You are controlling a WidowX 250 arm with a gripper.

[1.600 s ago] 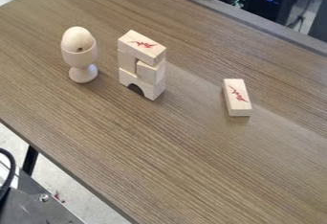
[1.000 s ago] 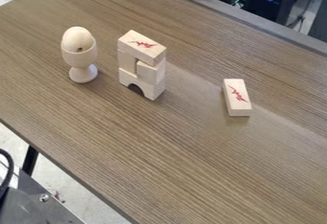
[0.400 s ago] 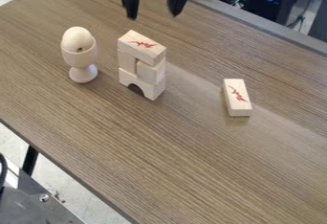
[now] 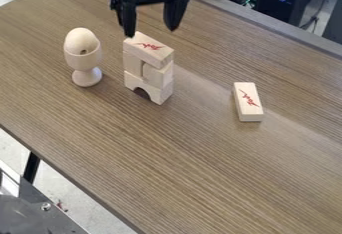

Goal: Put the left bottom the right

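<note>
Next, my gripper grabs the red-marked top block by its long sides, to stack it on the separate rectangular block (image 4: 248, 101).
The black gripper (image 4: 151, 32) hangs at the top of the view with its two fingers spread and nothing between them, above and just behind the block stack. The stack's top is a flat wooden block (image 4: 148, 49) with a red mark. Under it are small upright blocks (image 4: 157, 75), resting on an arched block (image 4: 162, 94). To the left a wooden egg (image 4: 81, 40) sits in a wooden cup (image 4: 86, 67). A separate rectangular block (image 4: 248, 101) with a red mark lies on the table at the right.
The brown wooden table (image 4: 174, 163) runs diagonally across the view. Computer gear and cables lie beyond its far edge at the top right. Dark metal equipment (image 4: 33, 218) stands below the near edge at the bottom left.
The gripper has come into view from the top edge and moved down and slightly left toward the stack, its fingers apart. The blocks and the egg cup have stayed put.
</note>
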